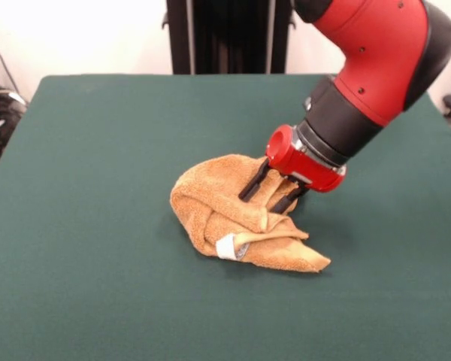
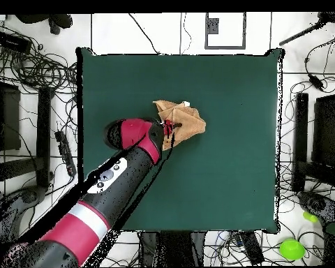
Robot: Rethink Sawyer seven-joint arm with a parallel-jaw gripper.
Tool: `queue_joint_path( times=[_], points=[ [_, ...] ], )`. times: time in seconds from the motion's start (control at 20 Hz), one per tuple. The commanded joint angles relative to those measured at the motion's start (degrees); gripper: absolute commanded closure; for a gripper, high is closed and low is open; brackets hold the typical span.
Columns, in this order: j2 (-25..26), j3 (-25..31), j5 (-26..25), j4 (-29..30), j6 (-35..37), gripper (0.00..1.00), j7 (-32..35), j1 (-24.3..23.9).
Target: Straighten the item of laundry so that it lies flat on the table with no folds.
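I need to move the towel (image 1: 218, 203) across the tabletop next without changing the gap between my gripper's fingers, because they are already down in the folds of the cloth.
The orange-tan towel (image 1: 218, 203) lies crumpled in a bunched heap near the middle of the dark green table (image 1: 90, 165). Its small white tag (image 1: 227, 247) shows at the near edge, and one corner points out to the near right. My gripper (image 1: 259, 203) comes in from the right, tilted, with both black fingers (image 1: 253, 183) spread apart and their tips down on the top of the heap. In the overhead view the towel (image 2: 186, 118) is folded over on itself, and the gripper (image 2: 169, 130) covers its left edge.
The green table (image 2: 226, 174) stretches far wider than the towel on every side. Cables, stands and equipment (image 2: 31, 105) lie on the floor around the table. A bright green object (image 2: 292, 248) sits on the floor at the lower right of the overhead view.
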Motion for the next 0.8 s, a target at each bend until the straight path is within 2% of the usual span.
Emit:
queue_joint_path(
  times=[0.05, 0.35, 0.6, 0.8],
  points=[
    [3.1, 9.8, 3.1, 2.0, 0.6, 0.00, 17.2, -1.4],
    [2.7, 9.8, 2.5, 1.7, 2.8, 0.00, 16.0, -1.7],
    [5.2, 3.8, -0.9, -1.9, 10.6, 0.00, 14.1, -0.2],
    [5.9, 3.1, -0.3, -1.6, 9.2, 0.00, 15.6, 0.0]
  ],
)
